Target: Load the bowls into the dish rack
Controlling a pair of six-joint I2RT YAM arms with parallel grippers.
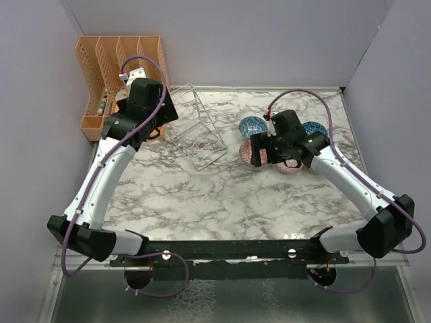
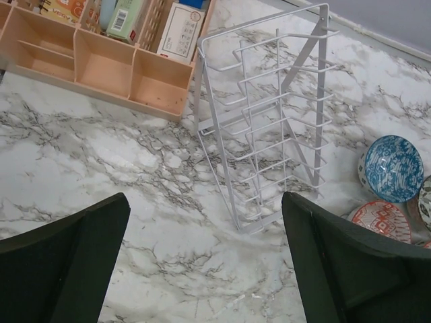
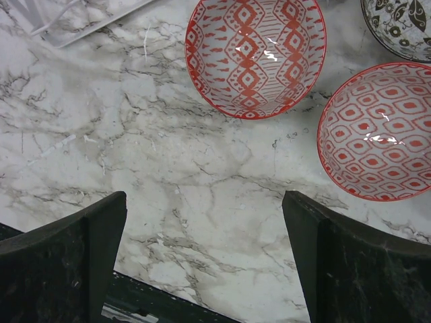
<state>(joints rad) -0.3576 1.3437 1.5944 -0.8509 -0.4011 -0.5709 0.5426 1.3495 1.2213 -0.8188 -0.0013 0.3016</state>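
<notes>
The red lattice bowl's base should stay free to go into the dish rack, so my right gripper needs to grip the bowl next by its near rim point(image 3: 252, 117).
The wire dish rack point(image 1: 198, 130) stands empty on the marble table, left of centre; it also shows in the left wrist view point(image 2: 269, 134). A blue bowl point(image 1: 252, 125) and pink-red bowls point(image 1: 248, 154) sit in a cluster to its right, partly under the right arm. The right wrist view shows two red lattice bowls point(image 3: 254, 54) point(image 3: 377, 131) and a grey-white bowl point(image 3: 401, 23) on the table. My right gripper point(image 3: 204, 202) hovers open and empty just short of them. My left gripper point(image 2: 204, 215) is open and empty, left of the rack. A blue bowl point(image 2: 392, 168) lies to the right of the rack.
An orange slotted organizer point(image 1: 114, 64) with small boxes stands at the back left, close behind the left arm. Grey walls close in the left, back and right sides. The table's near edge point(image 3: 155, 303) lies in front of the right gripper.
</notes>
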